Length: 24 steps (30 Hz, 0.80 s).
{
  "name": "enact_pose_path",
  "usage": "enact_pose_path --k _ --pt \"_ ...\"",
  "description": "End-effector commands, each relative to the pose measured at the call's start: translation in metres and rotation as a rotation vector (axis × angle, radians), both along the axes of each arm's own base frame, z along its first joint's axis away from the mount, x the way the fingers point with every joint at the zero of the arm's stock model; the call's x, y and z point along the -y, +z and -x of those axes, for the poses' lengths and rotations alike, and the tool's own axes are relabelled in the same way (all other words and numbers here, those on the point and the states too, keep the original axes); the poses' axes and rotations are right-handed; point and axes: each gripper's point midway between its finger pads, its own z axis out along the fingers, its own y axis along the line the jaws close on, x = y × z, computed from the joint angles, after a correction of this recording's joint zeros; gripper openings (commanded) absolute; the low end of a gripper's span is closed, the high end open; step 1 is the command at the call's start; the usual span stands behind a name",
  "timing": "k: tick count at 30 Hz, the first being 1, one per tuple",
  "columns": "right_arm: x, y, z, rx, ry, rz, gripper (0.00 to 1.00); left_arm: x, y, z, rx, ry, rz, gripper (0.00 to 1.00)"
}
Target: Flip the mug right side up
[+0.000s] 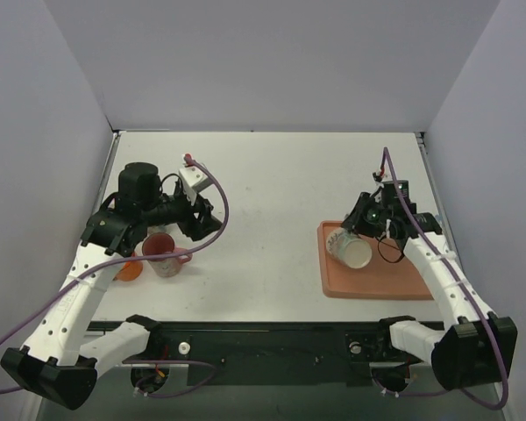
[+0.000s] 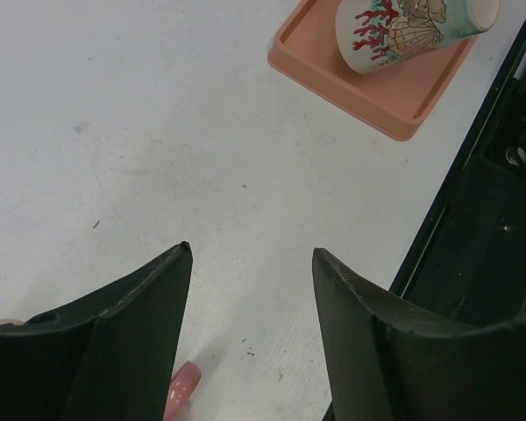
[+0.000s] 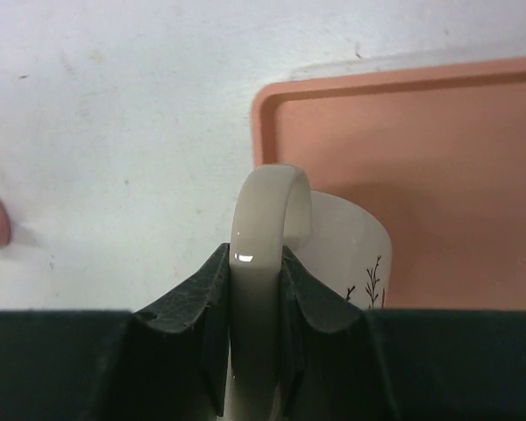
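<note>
I need to set the mug upright, so next I should grab the white mug's rim (image 1: 354, 263) (image 2: 484, 24) with my left gripper and leave the handle to my right gripper.
A white mug (image 1: 351, 248) with a coral and shell print lies tilted on its side over the salmon tray (image 1: 394, 285), its base toward the near edge. It also shows in the left wrist view (image 2: 403, 31) and the right wrist view (image 3: 351, 254). My right gripper (image 3: 256, 254) is shut on the mug's cream handle (image 3: 267, 219), with a finger on each side. In the top view the right gripper (image 1: 374, 219) is just behind the mug. My left gripper (image 2: 250, 254) is open and empty above bare table; in the top view it (image 1: 197, 224) is beside a pink mug.
An upright pink mug (image 1: 161, 254) stands at the near left, its handle tip (image 2: 182, 390) showing by my left finger. An orange object (image 1: 130, 269) lies left of it. The tray's rim (image 3: 351, 86) is near the table's right front corner.
</note>
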Motion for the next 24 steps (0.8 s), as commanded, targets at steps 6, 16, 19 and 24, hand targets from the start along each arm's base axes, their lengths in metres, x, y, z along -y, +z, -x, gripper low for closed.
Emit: enact_pose_path --k 6,16,19,24 --pt "-0.052 0.149 0.008 0.567 0.352 -0.164 0.00 0.039 0.033 0.019 -0.083 -0.088 0.208 0.67" --pt "-0.120 0.286 0.074 0.907 0.677 -0.371 0.00 0.085 0.088 0.029 -0.337 -0.212 0.541 0.70" --pt "-0.135 0.314 0.089 0.975 0.728 -0.429 0.00 0.095 0.096 0.033 -0.392 -0.254 0.588 0.71" --pt "-0.149 0.337 0.096 1.039 0.757 -0.479 0.00 0.110 0.110 0.048 -0.412 -0.358 0.630 0.73"
